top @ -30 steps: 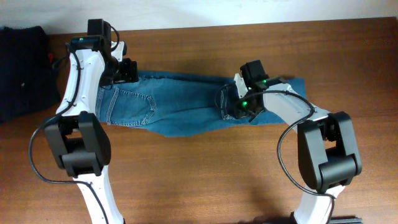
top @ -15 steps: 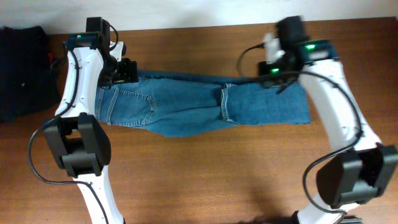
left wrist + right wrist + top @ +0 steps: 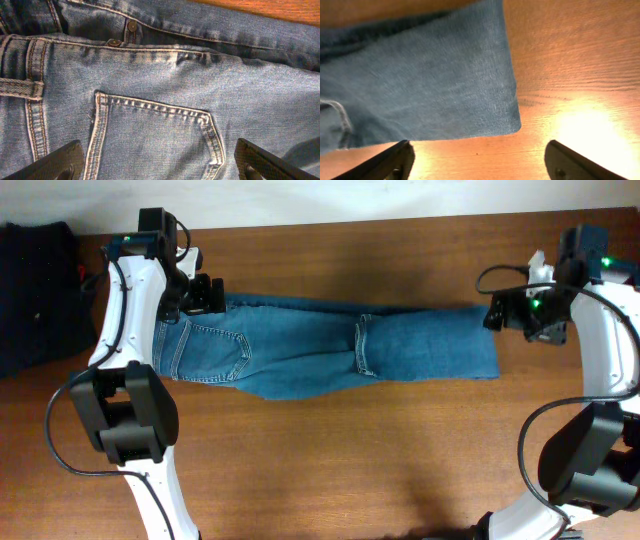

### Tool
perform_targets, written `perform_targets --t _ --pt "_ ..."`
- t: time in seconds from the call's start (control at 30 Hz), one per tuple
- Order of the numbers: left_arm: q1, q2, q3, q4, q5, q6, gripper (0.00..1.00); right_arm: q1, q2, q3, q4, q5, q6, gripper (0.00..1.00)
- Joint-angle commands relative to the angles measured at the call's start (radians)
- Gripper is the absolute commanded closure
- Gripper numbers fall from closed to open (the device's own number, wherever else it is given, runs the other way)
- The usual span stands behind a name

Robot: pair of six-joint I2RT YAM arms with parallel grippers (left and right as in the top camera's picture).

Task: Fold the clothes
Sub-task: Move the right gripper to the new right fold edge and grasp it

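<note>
Next, my right gripper grabs the jeans (image 3: 300, 350) by the edge of their leg end (image 3: 490, 346) and folds that end over toward their waist.
The clothes, a pair of blue denim jeans (image 3: 300, 350), lie stretched left to right across the wooden table. The waist is at the left and the leg end (image 3: 480, 345) at the right. My left gripper (image 3: 205, 292) hovers over the waist, open. In the left wrist view its fingertips (image 3: 60, 162) straddle a back pocket (image 3: 155, 135) without gripping it. My right gripper (image 3: 505, 313) is just past the leg end, open. The right wrist view shows the denim's folded edge (image 3: 445, 80) at upper left and bare wood between the right gripper's (image 3: 480, 162) tips.
A black garment pile (image 3: 35, 295) with a small red tag sits at the far left edge of the table. Bare wood (image 3: 330, 470) runs in front of the jeans. The table's back edge (image 3: 330, 222) meets a white wall close behind them.
My right gripper opened, let go of the denim at the middle of the jeans and swung back and right to the leg end. The left gripper opened a little wider, its arm still.
</note>
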Motion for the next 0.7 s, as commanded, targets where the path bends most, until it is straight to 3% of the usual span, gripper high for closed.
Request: perform_targets --t 0.0,0.2,0.5,0.67 --pt "0.006 0.011 0.022 -0.002 0.014 0.001 0.03 -0.017 0.006 -0.092 0.049 -0.05 -0.076 0.07" --pt "0.006 0.011 0.022 -0.002 0.013 0.002 0.01 -0.029 0.007 -0.288 0.272 -0.064 -0.077 0.03" --pt "0.006 0.011 0.022 -0.002 0.01 0.002 0.01 -0.029 0.007 -0.444 0.504 -0.064 -0.077 0.05" --pt "0.006 0.011 0.022 0.005 0.01 0.002 0.01 -0.029 0.007 -0.456 0.533 -0.064 -0.077 0.25"
